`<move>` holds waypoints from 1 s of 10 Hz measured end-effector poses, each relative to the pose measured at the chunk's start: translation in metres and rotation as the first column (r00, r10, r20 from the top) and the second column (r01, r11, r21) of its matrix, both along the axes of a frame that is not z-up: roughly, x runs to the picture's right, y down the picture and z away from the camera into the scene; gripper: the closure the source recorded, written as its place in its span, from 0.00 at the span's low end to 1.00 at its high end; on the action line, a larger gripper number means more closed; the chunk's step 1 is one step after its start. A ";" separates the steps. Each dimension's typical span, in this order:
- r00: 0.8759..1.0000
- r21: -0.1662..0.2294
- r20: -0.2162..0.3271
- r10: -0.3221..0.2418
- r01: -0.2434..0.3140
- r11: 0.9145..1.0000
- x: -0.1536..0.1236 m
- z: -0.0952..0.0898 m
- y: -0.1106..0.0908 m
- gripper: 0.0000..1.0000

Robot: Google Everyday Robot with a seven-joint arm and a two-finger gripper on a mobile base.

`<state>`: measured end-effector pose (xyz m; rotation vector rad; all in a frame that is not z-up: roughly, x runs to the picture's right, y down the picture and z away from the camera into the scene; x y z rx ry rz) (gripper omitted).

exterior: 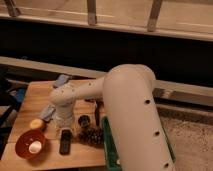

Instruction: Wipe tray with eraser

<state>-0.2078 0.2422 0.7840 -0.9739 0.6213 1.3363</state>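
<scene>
My gripper grips the small black eraser by its long sides next, to wipe the dark-green tray (107, 146) with the eraser's flat bottom.
The eraser (65, 141), a small flat black block, lies on the wooden table near its front edge. My gripper (63, 123) hangs just above and behind it, pointing down and open, with nothing in it. The dark-green tray (107, 146) sits at the table's right side. Only its left rim and a strip of its right rim show, because my bulky white arm (131, 120) covers the rest.
A red-brown bowl (30, 144) with a pale object inside stands at the front left, with a small yellow item (36, 123) behind it. A dark round cup (84, 121) and a brown clump (93, 135) lie between the eraser and the tray. Blue items (62, 80) sit further back.
</scene>
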 end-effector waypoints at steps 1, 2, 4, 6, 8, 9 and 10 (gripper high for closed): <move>1.000 -0.032 0.016 0.021 -0.020 0.999 -0.004 0.005 0.008 0.40; 0.998 -0.068 0.026 0.063 -0.061 0.996 -0.002 0.008 0.013 0.51; 0.997 -0.066 0.030 0.074 -0.071 0.995 0.000 0.010 0.012 0.72; 0.997 -0.065 0.029 0.069 -0.067 0.996 0.003 0.010 0.010 0.91; 0.996 -0.051 0.039 0.076 -0.074 0.996 0.000 0.007 0.007 1.00; 0.995 -0.021 0.043 0.086 -0.085 0.996 0.002 0.001 -0.002 1.00; 0.994 0.014 0.046 0.101 -0.102 0.995 0.005 -0.007 -0.016 1.00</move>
